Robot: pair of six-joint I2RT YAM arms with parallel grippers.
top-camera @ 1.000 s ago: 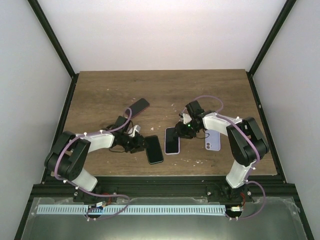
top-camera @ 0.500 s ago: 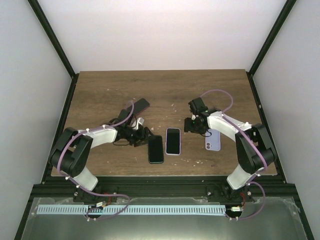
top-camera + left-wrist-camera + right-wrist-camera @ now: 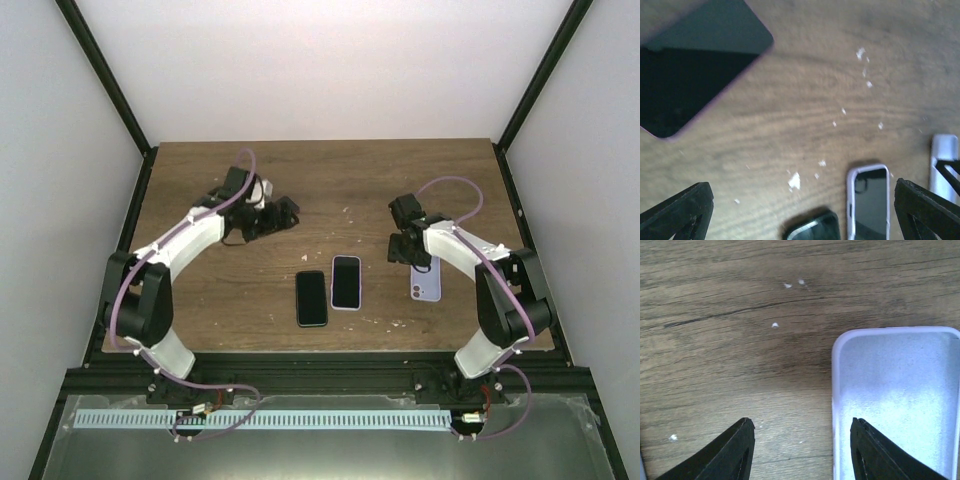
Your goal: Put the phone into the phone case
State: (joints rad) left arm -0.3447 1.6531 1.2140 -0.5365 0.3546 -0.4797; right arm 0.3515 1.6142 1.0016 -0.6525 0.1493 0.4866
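Note:
The right gripper should go down to the case's rim before it closes on the case's rim, as its fingers are still above the case's rim in the right wrist view.
Two phones lie face up side by side mid-table: a dark-rimmed phone [image 3: 311,298] [image 3: 812,227] and a lilac-rimmed phone [image 3: 345,282] [image 3: 868,200]. An empty lilac phone case [image 3: 425,281] [image 3: 900,395] lies to their right, hollow side up. A third dark phone [image 3: 690,70] lies at the back left, mostly hidden under my left gripper in the top view. My left gripper [image 3: 281,216] [image 3: 800,215] hovers beside it, wide open and empty. My right gripper [image 3: 405,248] [image 3: 802,450] is open, and its jaws straddle the case's left wall.
White crumbs [image 3: 794,181] speckle the brown wooden table [image 3: 330,180]. Black frame rails [image 3: 140,210] run along the table's left and right sides. The lilac case [image 3: 944,157] also shows at the right edge of the left wrist view.
My left gripper opened, rose from the dark-rimmed phone and moved toward the back, to the third phone. My right gripper moved right, from the lilac-rimmed phone to the case.

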